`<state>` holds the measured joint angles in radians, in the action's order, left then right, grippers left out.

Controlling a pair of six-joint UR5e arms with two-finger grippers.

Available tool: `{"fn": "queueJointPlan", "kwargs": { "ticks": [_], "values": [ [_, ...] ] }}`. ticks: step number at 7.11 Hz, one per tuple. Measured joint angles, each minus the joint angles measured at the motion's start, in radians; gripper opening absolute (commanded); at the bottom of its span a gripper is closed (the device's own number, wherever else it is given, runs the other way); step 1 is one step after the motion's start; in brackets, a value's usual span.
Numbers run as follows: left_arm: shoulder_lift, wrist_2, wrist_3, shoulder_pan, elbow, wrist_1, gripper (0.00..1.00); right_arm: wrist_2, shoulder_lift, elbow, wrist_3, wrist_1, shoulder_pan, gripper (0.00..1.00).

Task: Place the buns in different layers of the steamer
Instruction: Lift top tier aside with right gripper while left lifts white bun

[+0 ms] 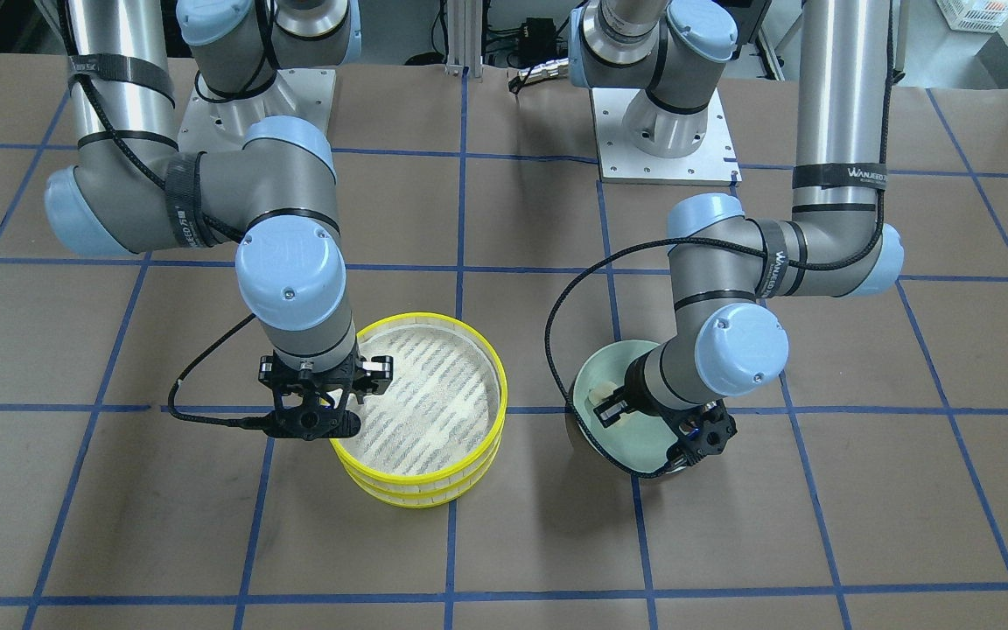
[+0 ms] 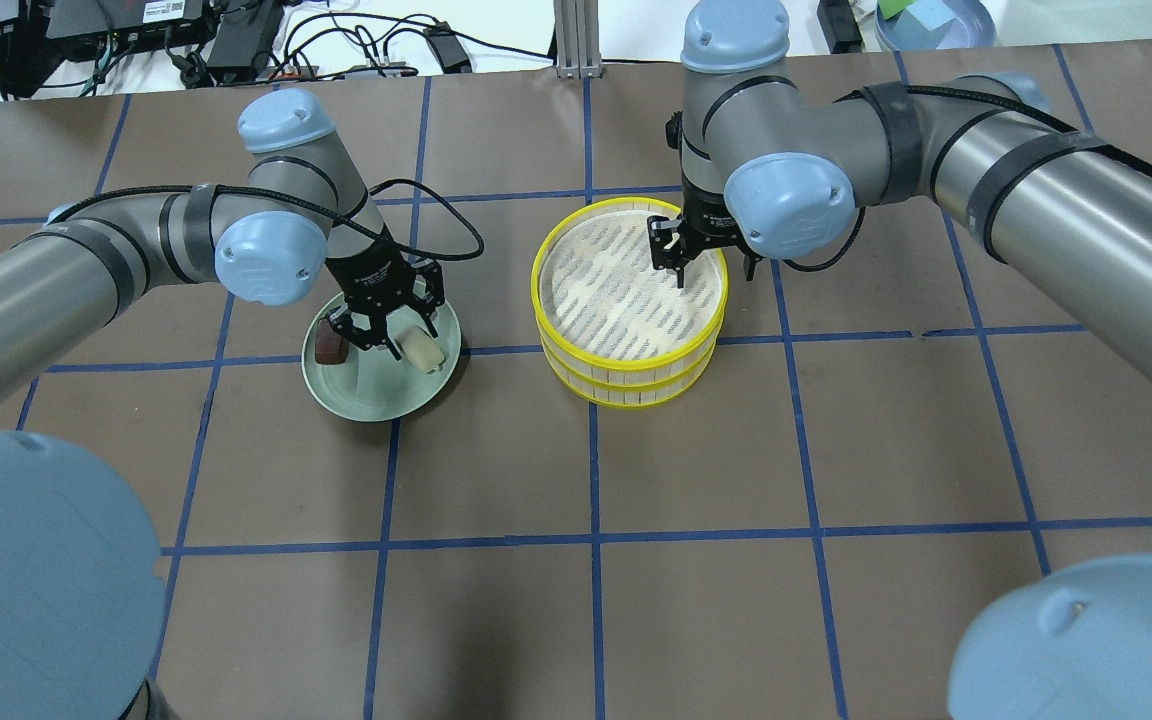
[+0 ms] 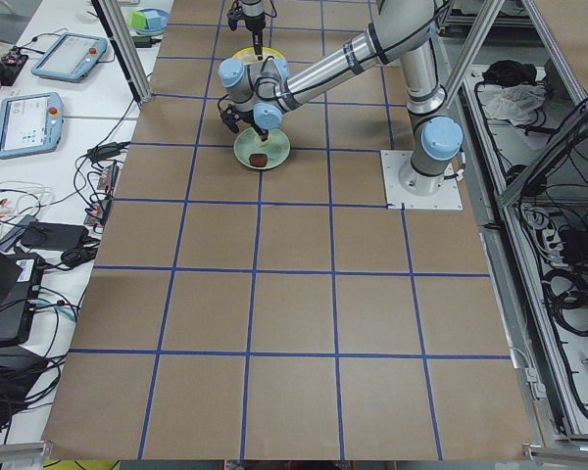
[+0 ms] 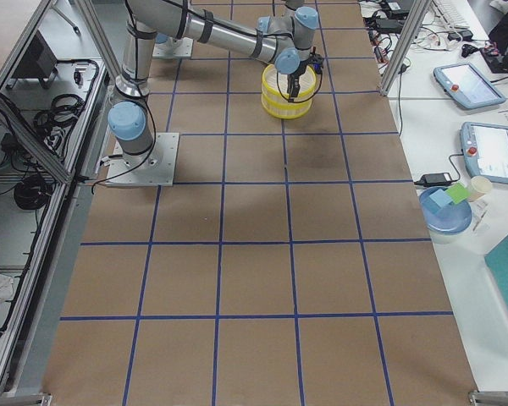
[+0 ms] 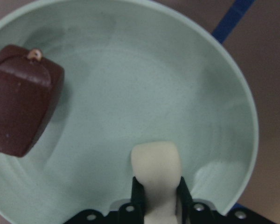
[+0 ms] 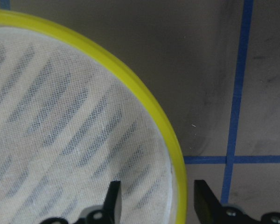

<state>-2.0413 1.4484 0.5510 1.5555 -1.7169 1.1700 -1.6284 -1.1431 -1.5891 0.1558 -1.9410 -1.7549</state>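
The steamer's top layer (image 1: pixel 422 397) is far wider than my fingers can span. My right gripper needs to pinch it by its thin yellow rim (image 1: pixel 339 437) next.
The steamer (image 2: pixel 626 290) is a stack of two yellow-rimmed layers, and its top slatted floor is bare. My right gripper (image 2: pixel 676 265) is open at its far right rim. In the right wrist view (image 6: pixel 157 198) one finger is inside the yellow rim (image 6: pixel 172 140) and one outside. My left gripper (image 2: pixel 373 340) is down in the pale green plate (image 2: pixel 376 400). In the left wrist view (image 5: pixel 161 196) it is shut on the cream bun (image 5: pixel 156 165). The reddish-brown bun (image 5: pixel 21 112) lies on the plate to its left, also seen overhead (image 2: pixel 332 345).
The table is brown paper with a blue tape grid (image 2: pixel 591 470). The two arm bases (image 1: pixel 661 131) stand at the robot's edge. The plate and the steamer sit about one grid square apart.
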Motion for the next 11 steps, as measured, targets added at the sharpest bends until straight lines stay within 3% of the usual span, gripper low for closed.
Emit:
{"fn": "queueJointPlan", "kwargs": {
  "ticks": [5,8,11],
  "values": [
    [0.084,0.012,-0.098,0.003,0.082,-0.003,0.0,0.007,-0.047,0.008,-0.025,0.018,0.047,0.0],
    [0.156,0.01,-0.185,0.041,0.125,-0.005,0.0,0.034,-0.141,0.068,-0.046,0.154,0.081,0.0],
    [0.154,-0.017,-0.186,0.14,0.125,-0.082,0.0,0.018,-0.265,0.077,-0.275,0.315,0.286,0.0]
  ]
}}
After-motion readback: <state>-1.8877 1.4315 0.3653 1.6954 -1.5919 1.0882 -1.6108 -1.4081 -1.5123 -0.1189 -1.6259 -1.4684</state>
